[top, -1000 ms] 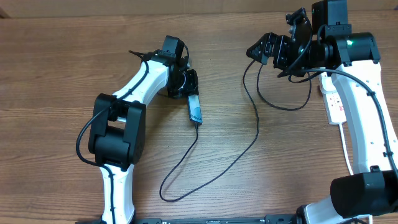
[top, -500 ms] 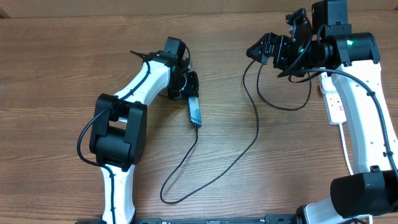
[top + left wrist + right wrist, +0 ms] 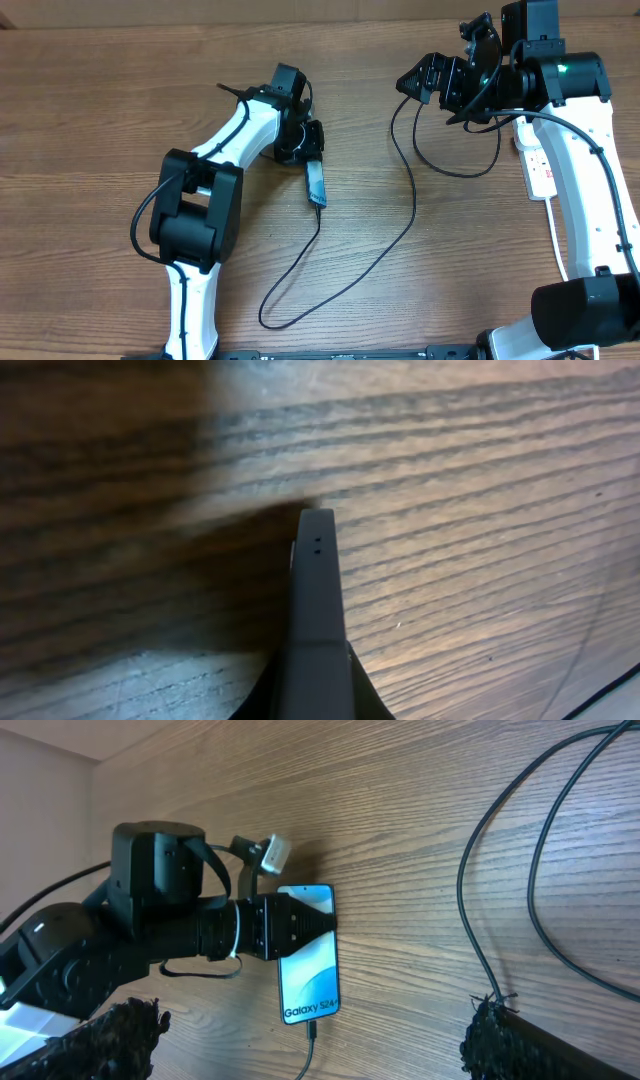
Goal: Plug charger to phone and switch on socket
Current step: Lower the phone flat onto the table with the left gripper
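The phone's shadow on the wooden tabletop meets its dark edge, so the phone would settle there. It is now time for my left gripper to open.
My left gripper is shut on the top end of the phone and holds it on edge just over the wood. In the left wrist view the phone's dark edge runs out from between the jaws. The right wrist view shows the phone's cyan screen with "Galaxy S24" text. The charger's tip sits in the phone's lower end. Its black cable loops across the table and passes under the right arm. My right gripper hangs open and empty at the back right. The white socket lies at the right edge.
The wooden table carries the cable's big loop near the front and a smaller loop under the right arm. The right arm partly covers the socket's upper end.
My left arm has shifted slightly right and toward the front, carrying the phone with it. The right arm has stayed put.
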Motion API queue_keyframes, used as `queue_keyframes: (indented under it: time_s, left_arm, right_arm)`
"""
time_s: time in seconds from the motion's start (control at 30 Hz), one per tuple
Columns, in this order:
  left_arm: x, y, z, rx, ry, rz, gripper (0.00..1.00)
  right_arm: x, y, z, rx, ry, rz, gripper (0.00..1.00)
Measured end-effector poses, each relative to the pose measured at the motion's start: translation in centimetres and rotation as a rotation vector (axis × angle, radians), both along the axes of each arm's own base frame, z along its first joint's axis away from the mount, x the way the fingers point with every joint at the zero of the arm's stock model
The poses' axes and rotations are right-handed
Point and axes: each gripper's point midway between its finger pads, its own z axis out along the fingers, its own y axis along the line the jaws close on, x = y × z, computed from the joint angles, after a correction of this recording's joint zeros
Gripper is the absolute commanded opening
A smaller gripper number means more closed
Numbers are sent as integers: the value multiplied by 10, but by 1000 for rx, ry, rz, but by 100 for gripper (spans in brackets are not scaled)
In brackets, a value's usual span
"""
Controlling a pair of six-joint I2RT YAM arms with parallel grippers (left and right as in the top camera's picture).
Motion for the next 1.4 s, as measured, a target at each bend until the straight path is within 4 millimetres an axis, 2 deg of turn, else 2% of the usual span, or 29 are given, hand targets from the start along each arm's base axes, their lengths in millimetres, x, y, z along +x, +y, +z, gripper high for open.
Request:
queue_keyframes:
  time_s: [0.2,0.33,0.53,1.4]
  left_arm:
    - [-1,-1,0,-6,4,-1,4]
    - [-1,-1,0,-6,4,-1,16]
    - [-1,-1,-1,-5,5,-4,21]
    - [-2,0,-1,-2,13,-4,24]
  right_arm:
    - [0,0,0,0,0,0,100]
    - [0,0,0,0,0,0,100]
    - [0,0,0,0,0,0,100]
    - [0,0,0,0,1,0,100]
